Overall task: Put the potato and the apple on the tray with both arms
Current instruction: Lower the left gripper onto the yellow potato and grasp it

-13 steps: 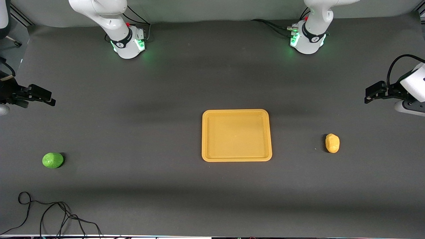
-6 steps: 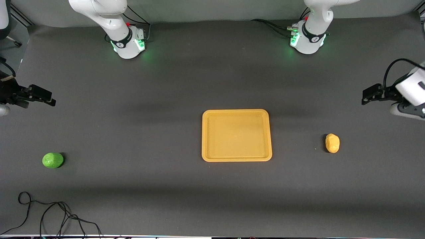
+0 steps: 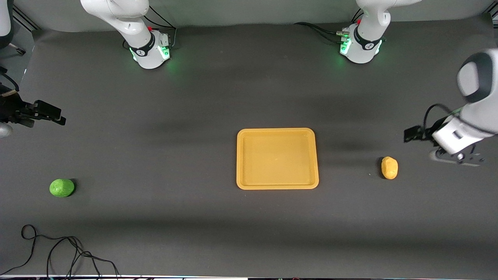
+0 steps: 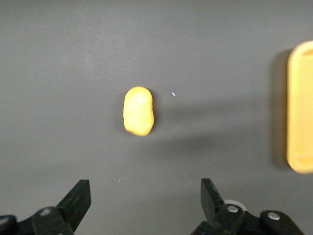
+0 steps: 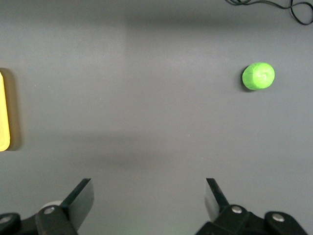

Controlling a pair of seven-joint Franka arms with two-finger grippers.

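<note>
My left gripper is going to grab the potato (image 3: 389, 167) by its long sides next. Then I will put the potato on the tray (image 3: 277, 186).
The yellow-orange tray (image 3: 277, 186) lies flat and empty mid-table. The bumpy yellow-orange potato (image 3: 389, 167) lies on the mat between the tray and the left arm's end; it also shows in the left wrist view (image 4: 138, 111). The bright green apple (image 3: 62, 188) lies near the right arm's end and shows in the right wrist view (image 5: 258, 76). My left gripper (image 3: 413, 134) is open and empty over bare mat close to the potato, fingers spread wide (image 4: 144, 191). My right gripper (image 3: 50, 113) is open and empty (image 5: 149, 188) over the mat's edge, well apart from the apple.
A black cable (image 3: 58, 252) coils on the mat at the corner nearest the front camera, toward the right arm's end, and shows in the right wrist view (image 5: 293, 7). Both green-lit bases (image 3: 149, 52) (image 3: 360, 46) stand farthest from the front camera.
My left arm has swung in from the table's end toward the potato, its gripper still open. The right arm, apple, potato and tray have not moved.
</note>
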